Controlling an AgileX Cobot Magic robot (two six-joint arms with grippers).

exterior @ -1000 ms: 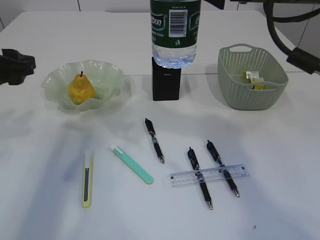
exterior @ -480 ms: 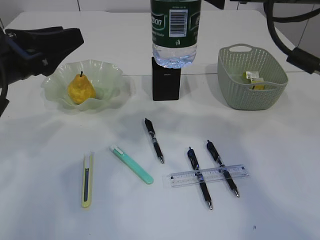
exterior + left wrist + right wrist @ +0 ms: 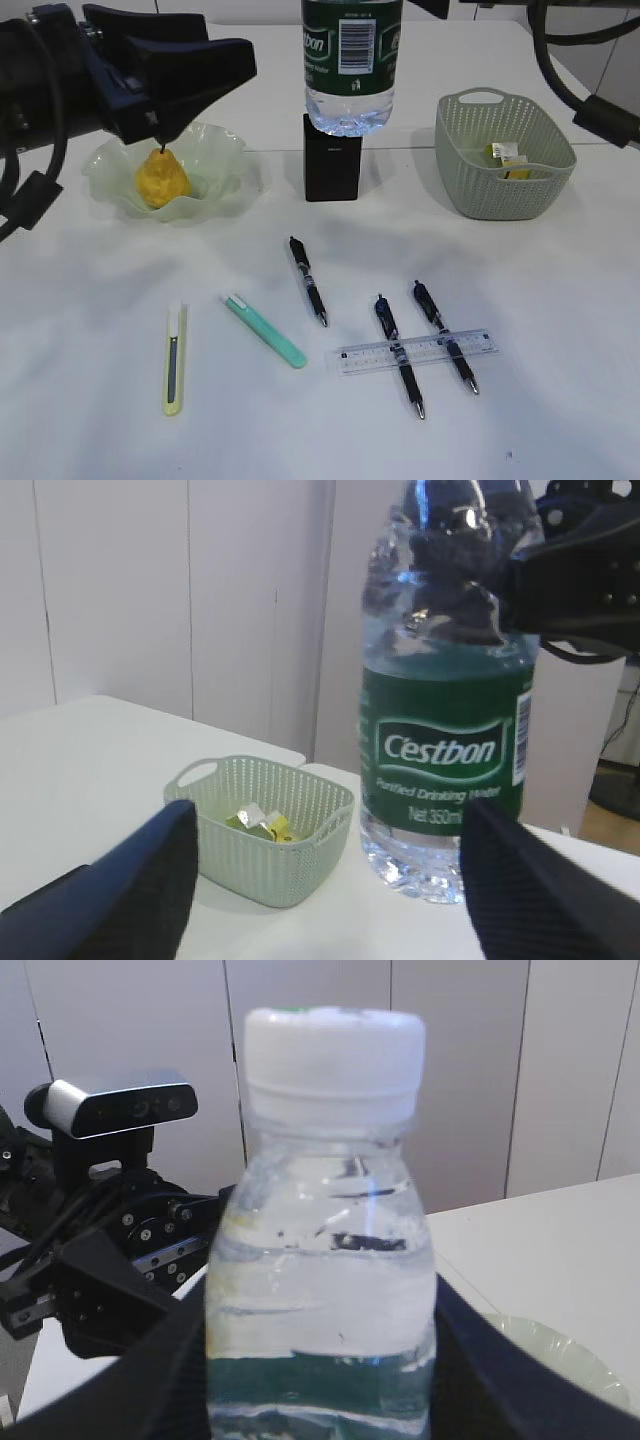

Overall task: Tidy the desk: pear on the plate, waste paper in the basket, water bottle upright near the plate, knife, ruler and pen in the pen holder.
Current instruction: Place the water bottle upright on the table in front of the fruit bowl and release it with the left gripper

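Note:
The water bottle should be grabbed next with my left gripper by its free lower body [image 3: 350,62], because the fingers of my right gripper are around the bottle's upper half.
The water bottle [image 3: 350,60] hangs upright in the air above the black pen holder [image 3: 333,165], and my right gripper [image 3: 320,1385] is shut on its body. My left gripper [image 3: 200,95] is open and empty above the plate [image 3: 228,145], its jaws pointing at the bottle [image 3: 450,730]. The yellow pear [image 3: 163,180] sits on the plate. Waste paper [image 3: 508,158] lies in the green basket [image 3: 470,185]. On the table lie a yellow knife [image 3: 174,360], a teal knife [image 3: 265,329], a clear ruler [image 3: 480,343] and three pens [image 3: 308,280], two of them across the ruler.
The basket stands at the back right and the plate at the back left, with the pen holder between them. My left arm [image 3: 60,70] reaches in over the back left corner. Cables [image 3: 590,90] hang at the upper right.
My left arm has swung in from the left edge to above the plate, and its jaws have opened wider. The bottle and the right gripper have not moved.

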